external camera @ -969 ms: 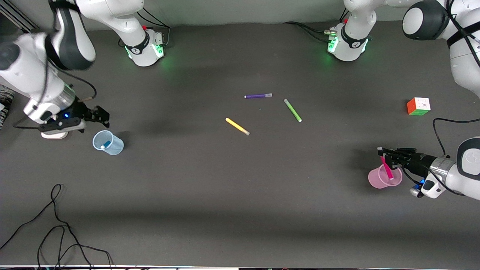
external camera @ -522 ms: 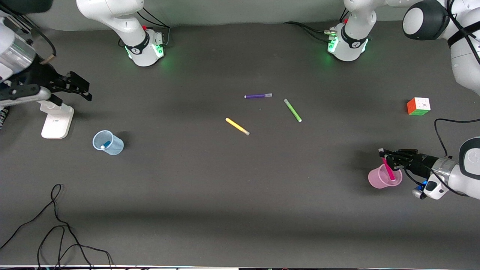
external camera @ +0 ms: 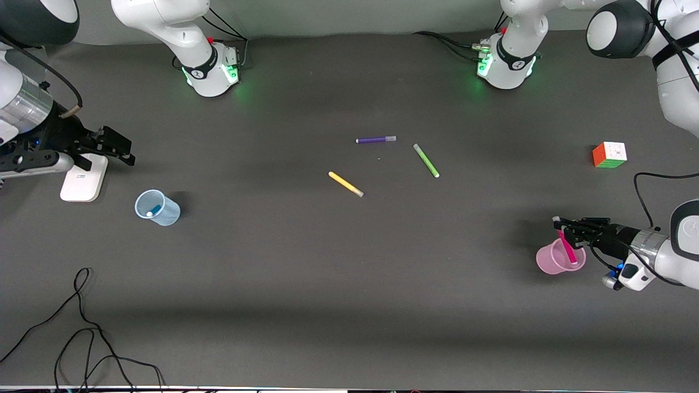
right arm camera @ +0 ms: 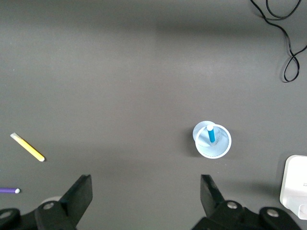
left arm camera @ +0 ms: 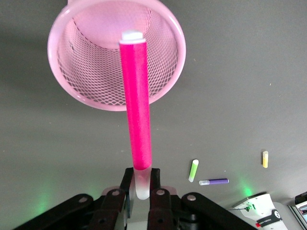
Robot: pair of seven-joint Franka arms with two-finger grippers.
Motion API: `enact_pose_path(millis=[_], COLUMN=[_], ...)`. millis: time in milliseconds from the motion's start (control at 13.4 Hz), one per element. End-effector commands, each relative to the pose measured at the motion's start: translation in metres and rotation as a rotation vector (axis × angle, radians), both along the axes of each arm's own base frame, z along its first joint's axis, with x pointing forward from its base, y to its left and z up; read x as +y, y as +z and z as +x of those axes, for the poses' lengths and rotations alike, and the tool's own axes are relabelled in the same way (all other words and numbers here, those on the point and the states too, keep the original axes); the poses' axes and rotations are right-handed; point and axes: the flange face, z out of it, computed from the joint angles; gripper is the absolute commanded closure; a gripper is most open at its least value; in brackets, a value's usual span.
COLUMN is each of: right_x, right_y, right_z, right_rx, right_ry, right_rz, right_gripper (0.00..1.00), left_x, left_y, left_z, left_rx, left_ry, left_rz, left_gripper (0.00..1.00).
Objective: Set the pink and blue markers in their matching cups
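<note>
The pink marker's lower end (external camera: 573, 259) is inside the pale pink cup's opening (external camera: 562, 254) and the marker would stay there, so my left gripper opens next.
The pink marker (external camera: 564, 245) stands tilted with its lower end inside the pale pink cup (external camera: 552, 261) near the left arm's end of the table. My left gripper (external camera: 560, 224) is shut on the marker's pale cap just above the cup. The left wrist view shows the gripper (left arm camera: 140, 175), the marker (left arm camera: 137, 120) and the cup (left arm camera: 86, 91). The blue marker (external camera: 155, 209) rests inside the pale blue cup (external camera: 164, 212) near the right arm's end. My right gripper (external camera: 117, 147) is open and empty, in the air over the white block. Its wrist view shows the gripper (right arm camera: 146, 189), cup (right arm camera: 218, 146) and marker (right arm camera: 211, 134).
A yellow pen (external camera: 345, 184), a purple pen (external camera: 375, 140) and a green pen (external camera: 426, 160) lie mid-table. A colour cube (external camera: 609, 154) sits farther from the camera than the pink cup. A white block (external camera: 82, 180) lies beside the blue cup. A black cable (external camera: 82, 327) curls near the front edge.
My right gripper has left the blue cup's side, risen and moved toward the robots' side, open. My left gripper holds almost still with the pink marker in the pink cup.
</note>
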Motion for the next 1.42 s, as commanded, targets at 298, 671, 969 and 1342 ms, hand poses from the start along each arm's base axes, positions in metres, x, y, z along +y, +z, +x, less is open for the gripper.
enact_pose_path(millis=[298,671,969,1342], right_x=[0.02,0.01,0.011,0.014], right_y=[0.006,-0.004,-0.002,-0.003], right_z=[0.003,0.004,0.005,0.006], right_rx=[0.012,0.031,0.022,0.019], right_ry=[-0.045,-0.049,-0.059,-0.054], right_rz=[-0.008,-0.011,-0.011,-0.011], right_gripper=[0.0,0.0,0.0,0.0], left_x=[0.003,0.005,0.0,-0.062], left_y=[0.001,-0.001,0.006,0.099], left_z=[0.005,0.004,0.004,0.005], left_rx=[-0.027,-0.053,-0.055,-0.157], left_ry=[-0.028,-0.081,-0.092,-0.29], left_rz=[-0.01,-0.022,-0.021,0.238], left_gripper=[0.6,0.01,0.01,0.01])
